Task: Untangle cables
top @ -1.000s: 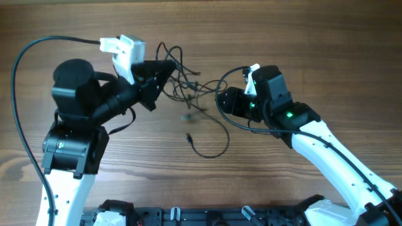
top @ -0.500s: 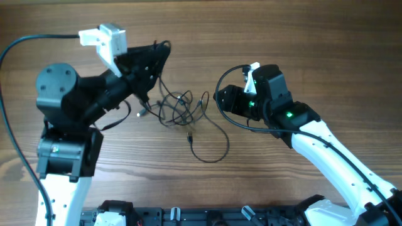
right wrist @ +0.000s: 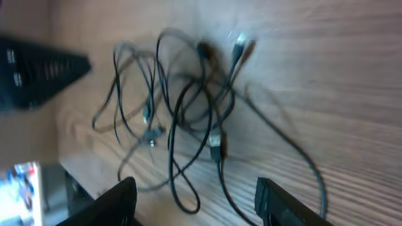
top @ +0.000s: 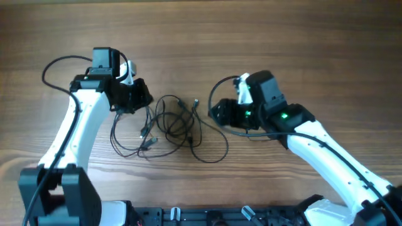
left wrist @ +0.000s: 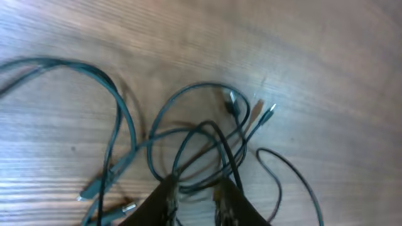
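Observation:
My right gripper grabs the long thin loop trailing outside the bundle next and pulls that cable free, to untangle the cables.
The cables (top: pixel 173 119) lie in loose overlapping loops on the wooden table between the two arms. Their small plug ends (top: pixel 146 143) point in different directions. My left gripper (top: pixel 144 100) sits at the bundle's upper left edge. In the left wrist view the left gripper (left wrist: pixel 196 198) has a narrow gap between its jaws, with cable strands (left wrist: pixel 201 138) running at the tips and wood showing between. My right gripper (top: pixel 213 113) is just right of the bundle. Seen from the right wrist, this gripper (right wrist: pixel 201 201) is wide open above the cables (right wrist: pixel 188 107), gripping nothing.
A black rail (top: pixel 188 216) runs along the table's near edge. Thick black arm cables (top: pixel 56 63) arc over the left arm and beside the right wrist (top: pixel 221 88). One long thin loop (top: pixel 213 154) trails toward the front of the table.
The left arm came down from holding the bundle raised; the cables now lie spread on the table and its jaws have parted. The right gripper shifted slightly left and opened wider.

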### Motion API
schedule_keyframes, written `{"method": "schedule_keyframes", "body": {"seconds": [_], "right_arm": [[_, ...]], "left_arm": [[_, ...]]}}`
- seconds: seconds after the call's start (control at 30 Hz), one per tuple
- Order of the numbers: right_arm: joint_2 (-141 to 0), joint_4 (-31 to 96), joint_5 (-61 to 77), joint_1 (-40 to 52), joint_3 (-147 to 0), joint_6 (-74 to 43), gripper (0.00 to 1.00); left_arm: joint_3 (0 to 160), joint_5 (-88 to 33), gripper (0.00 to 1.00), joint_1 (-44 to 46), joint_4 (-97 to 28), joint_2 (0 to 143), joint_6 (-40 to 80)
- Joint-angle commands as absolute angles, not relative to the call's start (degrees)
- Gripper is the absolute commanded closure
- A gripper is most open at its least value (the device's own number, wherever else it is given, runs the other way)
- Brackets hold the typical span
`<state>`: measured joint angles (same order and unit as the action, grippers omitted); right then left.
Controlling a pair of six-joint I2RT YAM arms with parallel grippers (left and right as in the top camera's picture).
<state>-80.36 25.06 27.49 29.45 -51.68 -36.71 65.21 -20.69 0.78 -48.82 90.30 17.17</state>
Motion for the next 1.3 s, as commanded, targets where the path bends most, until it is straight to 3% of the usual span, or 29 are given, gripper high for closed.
{"method": "schedule_keyframes", "body": {"seconds": [0.0, 0.13, 0.3, 0.37, 0.4, 0.63, 0.8, 0.93, 1.17, 1.27], "right_arm": [[-84.0, 24.6, 31.0, 34.2, -51.6, -29.7, 0.37], [-88.0, 21.4, 29.2, 38.4, -51.6, -29.7, 0.38], [-93.7, 20.1, 18.9, 40.1, -51.5, -39.5, 0.8], [-93.8, 18.5, 19.6, 40.1, -51.5, -39.6, 0.87], [-93.8, 15.6, 23.9, 40.1, -51.5, -38.3, 0.96], [-92.9, 1.5, 46.5, 33.6, -51.9, -35.2, 0.96], [-89.1, -16.9, 60.2, 17.4, -56.3, -50.6, 0.96], [-87.8, -25.3, 60.9, 12.5, -58.2, -57.6, 0.96], [-87.8, 5.3, 40.7, 12.4, -58.8, -39.4, 0.95], [-87.8, 26.4, 28.4, 12.4, -68.5, -27.9, 0.95]], "left_arm": [[64.8, -23.7, 0.65, 0.5, -50.5, 92.6, 16.9], [64.8, -22.9, 0.61, 0.5, -52.8, 92.7, 16.7], [64.7, -22.9, 0.6, 0.5, -56.1, 92.7, 16.7], [64.7, -22.9, 0.61, 0.5, -57.1, 92.7, 16.7], [64.7, -22.9, 0.6, 0.5, -58.2, 92.7, 16.7], [64.7, -22.9, 0.61, 2.6, -61.4, 92.7, 15.2], [64.7, -22.9, 0.62, 9.8, -61.3, 92.7, 13.7], [64.7, -22.9, 0.65, 15.1, -60.4, 92.7, 13.7], [64.7, -22.9, 0.65, 17.4, -59.1, 92.7, 13.7], [64.7, -22.9, 0.65, 17.4, -58.8, 92.7, 13.7]]}}
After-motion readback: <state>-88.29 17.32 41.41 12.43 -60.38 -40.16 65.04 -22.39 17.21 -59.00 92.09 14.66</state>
